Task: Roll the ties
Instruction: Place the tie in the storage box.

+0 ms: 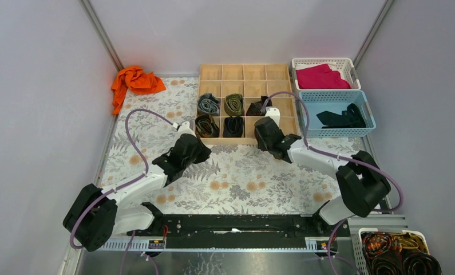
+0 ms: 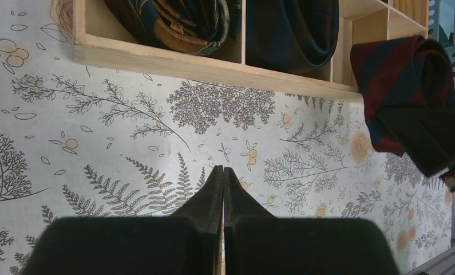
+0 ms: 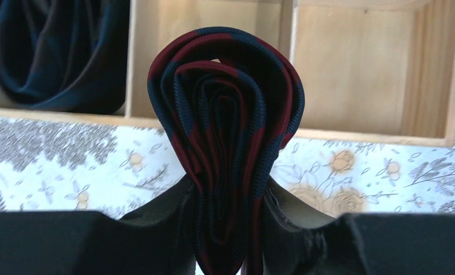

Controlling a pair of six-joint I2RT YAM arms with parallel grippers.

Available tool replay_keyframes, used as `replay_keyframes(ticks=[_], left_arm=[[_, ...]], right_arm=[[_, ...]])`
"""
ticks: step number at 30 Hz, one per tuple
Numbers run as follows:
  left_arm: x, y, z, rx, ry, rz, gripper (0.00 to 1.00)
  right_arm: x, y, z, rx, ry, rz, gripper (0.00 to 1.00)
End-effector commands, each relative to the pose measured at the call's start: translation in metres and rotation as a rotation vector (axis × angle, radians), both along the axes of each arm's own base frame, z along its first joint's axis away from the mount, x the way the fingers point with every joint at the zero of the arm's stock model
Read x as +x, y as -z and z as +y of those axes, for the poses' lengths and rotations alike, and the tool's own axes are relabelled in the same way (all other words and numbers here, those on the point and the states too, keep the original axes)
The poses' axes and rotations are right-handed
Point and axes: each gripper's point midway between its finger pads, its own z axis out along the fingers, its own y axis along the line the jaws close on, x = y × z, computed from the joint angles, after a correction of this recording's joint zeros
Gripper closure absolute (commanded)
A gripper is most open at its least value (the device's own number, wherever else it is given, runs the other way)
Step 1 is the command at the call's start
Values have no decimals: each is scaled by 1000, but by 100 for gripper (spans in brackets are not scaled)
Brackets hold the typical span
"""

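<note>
The navy tie is short of the box's empty section and would drop across the box's front side if I opened now. My right gripper should move it about 8 cm outward and lower it about 5 cm into that section first, then open.
A navy tie with red diagonal stripes [image 3: 228, 114], rolled into a coil, is pinched upright in my right gripper [image 3: 228, 195], which is shut on it just in front of the wooden divider box [image 1: 245, 71]. In the left wrist view the same coil [image 2: 405, 80] hangs at the far right. Rolled ties fill several compartments: grey-blue [image 1: 208, 104], olive [image 1: 233, 104], black [image 1: 258, 107], brown [image 1: 206, 126] and a dark one [image 1: 233, 126]. My left gripper [image 2: 223, 172] is shut on nothing, low over the floral mat near the box's front wall [image 2: 213, 66].
An orange cloth [image 1: 134, 80] lies at the back left. A white basket [image 1: 322, 59] holds a magenta cloth, and a blue basket [image 1: 339, 130] holds black fabric. Empty box compartments [image 3: 351, 69] show behind and right of the held coil. A bin of coiled items [image 1: 396, 252] stands at the near right.
</note>
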Motion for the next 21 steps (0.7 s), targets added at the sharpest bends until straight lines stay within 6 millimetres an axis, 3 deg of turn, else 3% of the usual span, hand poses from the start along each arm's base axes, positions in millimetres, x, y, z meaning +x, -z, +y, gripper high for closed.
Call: replay_keyframes(ticks=[1,11,21], left_arm=[[1,-5,-2,21,23,-18,100],[0,-1,3,40,15,-21,100],[-4,-5,10,47,-2,-35,100]], right_arm=[[32,-23,0,-14,20,-44,100],[67,-1,19,16,-14,69,100],[84,17,6,-88,-22,110,100]])
